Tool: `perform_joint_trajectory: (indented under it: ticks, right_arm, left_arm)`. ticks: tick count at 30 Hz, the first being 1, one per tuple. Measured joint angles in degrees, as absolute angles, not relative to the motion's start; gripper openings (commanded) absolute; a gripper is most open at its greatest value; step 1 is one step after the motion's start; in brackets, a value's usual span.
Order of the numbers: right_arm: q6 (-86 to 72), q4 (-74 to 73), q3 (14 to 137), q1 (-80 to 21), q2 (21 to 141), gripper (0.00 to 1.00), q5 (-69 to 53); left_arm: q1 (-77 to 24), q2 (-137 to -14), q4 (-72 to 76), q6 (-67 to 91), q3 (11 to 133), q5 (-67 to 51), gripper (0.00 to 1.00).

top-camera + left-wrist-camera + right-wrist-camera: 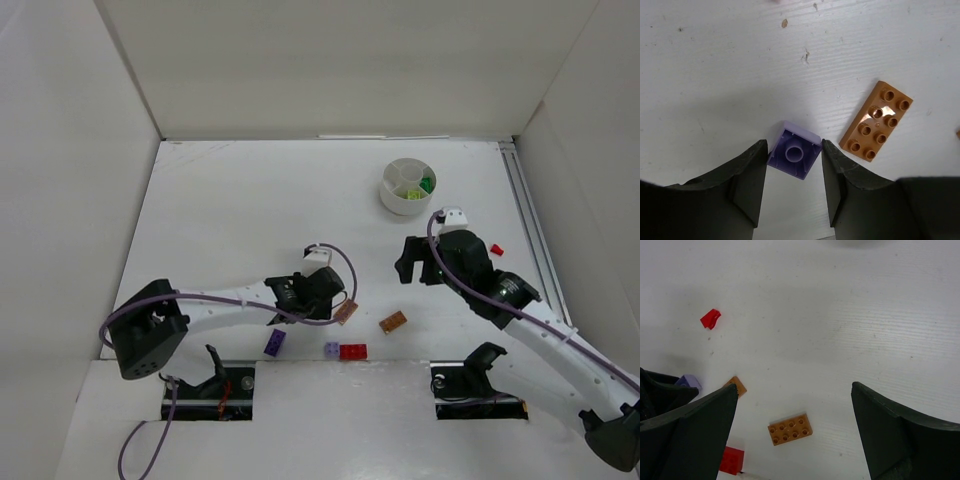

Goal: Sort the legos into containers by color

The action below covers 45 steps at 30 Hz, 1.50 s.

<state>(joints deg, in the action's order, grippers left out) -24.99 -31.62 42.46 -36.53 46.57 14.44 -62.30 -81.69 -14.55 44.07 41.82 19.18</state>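
The robot's left gripper has both fingers shut on opposite corners of the lilac lego (794, 156), so the lego would come up with it if it lifted now.
My left gripper (793, 145) has its fingertips against two opposite corners of a lilac lego (794, 156) that is upside down, hollow side up. In the top view the left gripper (325, 300) hides that brick. An orange-brown plate (876, 121) lies just right of it. My right gripper (794, 387) is open, above the table, with a second orange-brown plate (790, 429) below it. The white round dish (392, 200) stands at the back right with a green lego (427, 184) and a lime one (413, 195) in its compartments.
Near the front edge lie a purple lego (275, 342), another lilac one (331, 349) and a red one (353, 351). A small red piece (497, 249) sits by the right arm. White walls enclose the table on three sides.
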Motion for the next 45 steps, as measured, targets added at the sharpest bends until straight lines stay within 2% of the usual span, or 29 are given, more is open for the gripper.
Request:
perform_joint_trajectory:
  ticks: [10, 11, 16, 24, 32, 36, 37, 40, 43, 45]
  right_arm:
    - [-15.1, -23.0, 39.4, -38.0, 40.9, 1.0, -3.2]
    - [-13.7, -21.8, 38.9, -38.3, 40.1, 1.0, -5.6]
    - [-6.7, -14.9, 38.3, -40.6, 38.9, 1.0, -16.8]
    - [4.4, -6.8, 40.6, -47.2, 41.8, 1.0, -26.5]
    - [9.7, -2.7, 46.5, -47.7, 49.1, 1.0, -29.6]
    - [10.8, -2.1, 47.0, -47.7, 49.2, 0.91, -30.9]
    - [10.8, -2.0, 47.2, -47.7, 49.2, 0.81, -31.0]
    - [11.0, -1.7, 47.5, -47.9, 49.2, 0.7, -32.0]
    - [10.9, -1.6, 47.5, -48.1, 49.2, 0.7, -33.0]
    - [10.9, -1.6, 47.5, -48.1, 49.3, 0.61, -33.3]
  left_arm:
    - [-61.7, -64.2, -15.2, 43.2, 46.6, 17.6, 0.28]
    - [-61.3, -62.0, -14.6, 43.0, 47.5, 17.0, 0.31]
    - [-58.3, -53.6, -11.2, 40.5, 50.0, 9.5, 0.33]
    - [-58.0, -50.5, -5.4, 36.2, 51.0, -5.8, 0.33]
    - [-58.0, -50.3, -2.4, 34.8, 51.3, -11.6, 0.33]
    - [-58.0, -49.8, -2.2, 34.8, 51.3, -12.0, 0.33]
    - [-58.0, -49.7, -2.0, 34.8, 51.3, -12.1, 0.33]
    - [-57.8, -49.6, -1.4, 34.8, 51.3, -12.1, 0.33]
    - [-57.6, -49.6, -1.3, 34.8, 51.3, -12.1, 0.33]
    - [-57.6, -49.6, -1.2, 34.8, 51.3, -12.1, 0.33]
